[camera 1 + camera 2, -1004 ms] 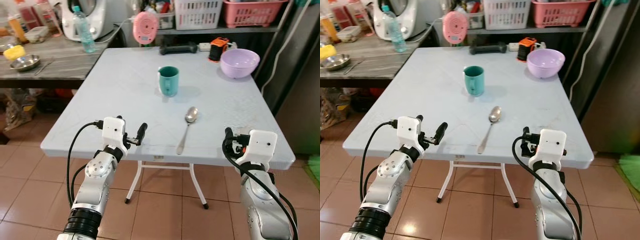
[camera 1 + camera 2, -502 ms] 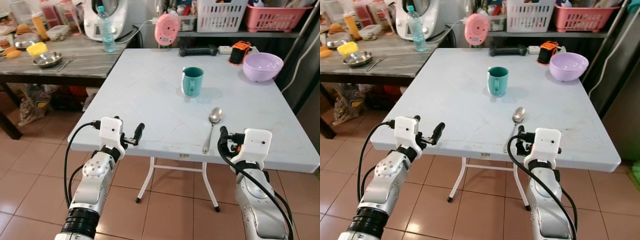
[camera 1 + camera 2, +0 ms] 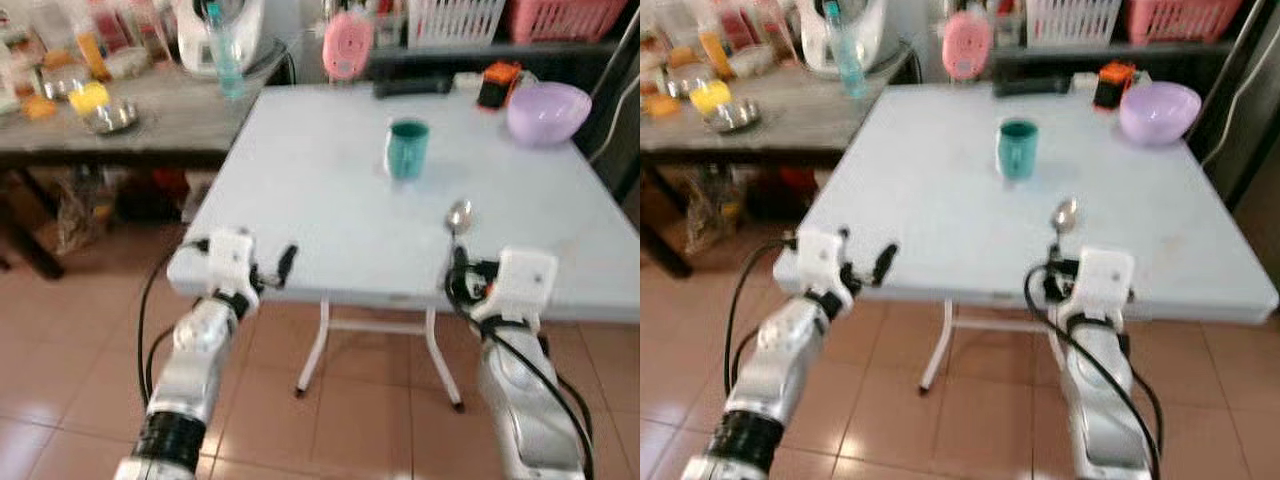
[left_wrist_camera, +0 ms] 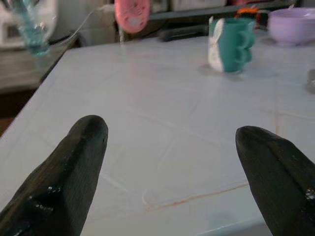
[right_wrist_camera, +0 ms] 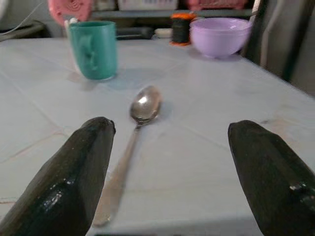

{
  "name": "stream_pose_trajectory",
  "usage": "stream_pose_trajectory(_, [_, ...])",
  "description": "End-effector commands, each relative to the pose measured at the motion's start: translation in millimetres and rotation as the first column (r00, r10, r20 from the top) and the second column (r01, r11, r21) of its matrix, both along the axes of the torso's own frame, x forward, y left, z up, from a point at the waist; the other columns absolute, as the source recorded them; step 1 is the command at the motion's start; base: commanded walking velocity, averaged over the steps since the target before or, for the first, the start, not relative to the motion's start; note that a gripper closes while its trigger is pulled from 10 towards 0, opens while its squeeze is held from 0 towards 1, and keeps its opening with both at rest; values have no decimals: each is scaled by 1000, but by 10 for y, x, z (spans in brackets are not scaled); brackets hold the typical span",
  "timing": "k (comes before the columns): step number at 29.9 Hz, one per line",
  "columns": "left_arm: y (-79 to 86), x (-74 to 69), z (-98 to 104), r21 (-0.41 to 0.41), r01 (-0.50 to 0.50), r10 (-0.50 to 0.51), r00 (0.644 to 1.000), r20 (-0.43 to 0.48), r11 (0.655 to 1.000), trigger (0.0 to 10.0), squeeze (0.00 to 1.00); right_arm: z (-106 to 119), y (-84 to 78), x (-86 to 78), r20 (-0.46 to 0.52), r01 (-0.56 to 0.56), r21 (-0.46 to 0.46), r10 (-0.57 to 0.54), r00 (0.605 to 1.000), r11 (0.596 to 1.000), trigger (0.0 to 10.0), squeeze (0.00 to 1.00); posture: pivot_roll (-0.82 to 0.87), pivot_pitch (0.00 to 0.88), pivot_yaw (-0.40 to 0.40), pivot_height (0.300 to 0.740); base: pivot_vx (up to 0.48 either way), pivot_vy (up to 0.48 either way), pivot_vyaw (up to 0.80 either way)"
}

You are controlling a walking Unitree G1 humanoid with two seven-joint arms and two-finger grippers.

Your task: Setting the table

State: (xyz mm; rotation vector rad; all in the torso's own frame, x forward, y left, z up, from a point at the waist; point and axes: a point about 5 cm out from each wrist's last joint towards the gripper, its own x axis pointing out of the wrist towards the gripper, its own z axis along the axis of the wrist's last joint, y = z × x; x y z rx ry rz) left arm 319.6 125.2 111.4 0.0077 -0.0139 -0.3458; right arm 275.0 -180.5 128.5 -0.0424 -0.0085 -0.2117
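Note:
The metal spoon has two narrow sides facing the gripper's fingers at its slim handle (image 3: 453,244), so the robot's right gripper should grab it there next. The spoon's bowl (image 3: 458,215) is round and sloping.
A white folding table (image 3: 320,220) stands before me. On it are a teal cup (image 3: 406,148) near the middle, a metal spoon (image 3: 458,216) in front of the cup toward the right, and a purple bowl (image 3: 548,110) at the far right corner. My left gripper (image 3: 280,268) hovers open at the table's front left edge, its fingers (image 4: 74,162) wide apart over bare tabletop. My right gripper (image 3: 457,283) is open at the front edge, just short of the spoon's handle. In the right wrist view the spoon (image 5: 133,132) lies between the fingers (image 5: 74,172), with the cup (image 5: 94,49) beyond.
A dark wooden side table (image 3: 130,125) at the left holds a steel bowl (image 3: 108,117), a yellow object and a water bottle (image 3: 226,50). A pink round device (image 3: 346,42), an orange-black item (image 3: 498,84) and baskets line the back. Tiled floor (image 3: 80,380) lies below.
The whole picture has shifted to the right and gone blurry, so the camera has moved. Both grippers keep the same open pose at the table's front edge.

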Motion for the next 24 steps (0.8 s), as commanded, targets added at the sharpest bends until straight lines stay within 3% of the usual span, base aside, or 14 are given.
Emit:
stream_pose_trajectory(1, [85,4,6,18,-23,23,1000,3,1000,10000,0,34,67,19,17,-19,12,18,1000,1000,10000,0,-138,13,100,740,0,416,0])
stream_pose_trajectory(11, [51,-12,63,32,-42,40,997,68,999,10000,0,15,33,8,15,1,4,-1,1000,1000,10000,0,-135,13,101,740,0,83,0])
stream_pose_trajectory(24, [-3,-34,92,10,24,-24,997,77,1000,10000,0,22,52,33,19,4,-1,-4,1000,1000,10000,0,-130,5,106,740,0,0,-686])
